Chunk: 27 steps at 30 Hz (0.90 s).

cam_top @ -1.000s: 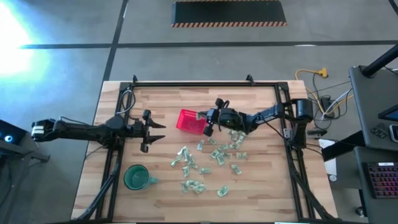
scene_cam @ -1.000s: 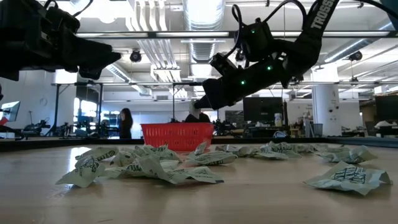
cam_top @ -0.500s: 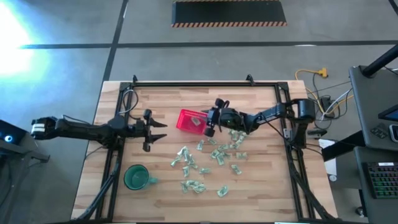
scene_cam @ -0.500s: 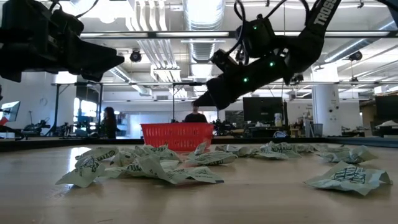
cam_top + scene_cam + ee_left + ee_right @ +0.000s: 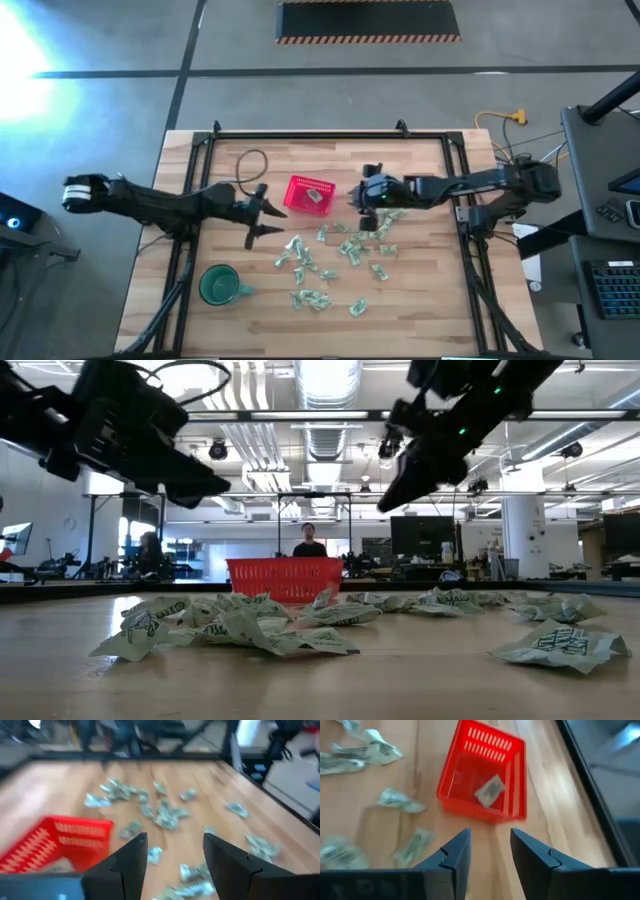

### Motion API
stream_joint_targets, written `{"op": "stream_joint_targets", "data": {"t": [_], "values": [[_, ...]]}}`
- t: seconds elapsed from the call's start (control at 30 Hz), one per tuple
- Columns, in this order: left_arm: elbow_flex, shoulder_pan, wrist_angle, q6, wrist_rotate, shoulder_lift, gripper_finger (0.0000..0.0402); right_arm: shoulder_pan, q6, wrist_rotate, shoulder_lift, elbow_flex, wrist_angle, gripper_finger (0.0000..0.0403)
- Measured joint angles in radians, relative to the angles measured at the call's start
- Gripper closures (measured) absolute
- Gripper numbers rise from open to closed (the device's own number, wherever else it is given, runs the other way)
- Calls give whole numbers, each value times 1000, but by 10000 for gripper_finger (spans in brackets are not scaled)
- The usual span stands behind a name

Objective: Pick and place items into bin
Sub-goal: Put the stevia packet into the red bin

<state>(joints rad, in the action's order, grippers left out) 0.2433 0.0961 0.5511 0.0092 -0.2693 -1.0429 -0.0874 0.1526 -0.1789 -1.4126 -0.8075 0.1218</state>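
My left gripper picks up the item by its crinkled end (image 5: 282,262) next, to put the wrapped item into the red bin (image 5: 310,196).
The bin, a small red mesh basket (image 5: 310,196) (image 5: 485,775), stands on the wooden table with one item (image 5: 489,790) lying inside it. Several more pale green-and-white crinkled items (image 5: 335,255) (image 5: 250,628) lie scattered on the table, nearer than the basket and to its right. My right gripper (image 5: 358,205) (image 5: 489,851) hovers open just right of the basket, above the table, with nothing between its fingers. My left gripper (image 5: 270,218) (image 5: 172,855) is open and empty in the air just left of the basket.
A dark-green mug (image 5: 220,285) stands near the front left of the table. A black frame (image 5: 320,135) runs along the table's far edge and sides. Bare wood lies between the mug and the scattered items.
My right gripper has let an item go into the basket, where it now lies. It then rose and drew back toward the table's right edge. My left gripper has moved toward the basket, to the right.
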Motion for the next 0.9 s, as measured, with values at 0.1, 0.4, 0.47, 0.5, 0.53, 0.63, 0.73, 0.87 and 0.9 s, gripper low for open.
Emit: {"op": "stream_joint_targets", "data": {"t": [0.1,0.4,0.47,0.5,0.53,0.63,0.73,0.87,0.9], "values": [[66,-1,-113,-15,-37,-72,226,9,-87,20,92,16,88,284],[294,-68,-647,-214,-51,-217,226,54,-146,31,239,99,108,300],[338,-98,-699,-238,-45,-234,226,53,-146,31,249,110,107,304],[357,-114,-719,-246,-37,-241,226,52,-146,30,250,112,108,306],[374,-128,-725,-258,-29,-247,226,52,-146,30,250,112,107,307],[412,-170,-724,-277,13,-265,226,53,-146,30,250,113,107,313],[424,-214,-725,-300,74,-288,226,52,-141,30,248,114,108,318],[418,-272,-734,-346,157,-329,226,53,-133,30,245,114,107,325],[418,-285,-736,-358,179,-341,226,53,-130,30,245,114,107,326]]}}
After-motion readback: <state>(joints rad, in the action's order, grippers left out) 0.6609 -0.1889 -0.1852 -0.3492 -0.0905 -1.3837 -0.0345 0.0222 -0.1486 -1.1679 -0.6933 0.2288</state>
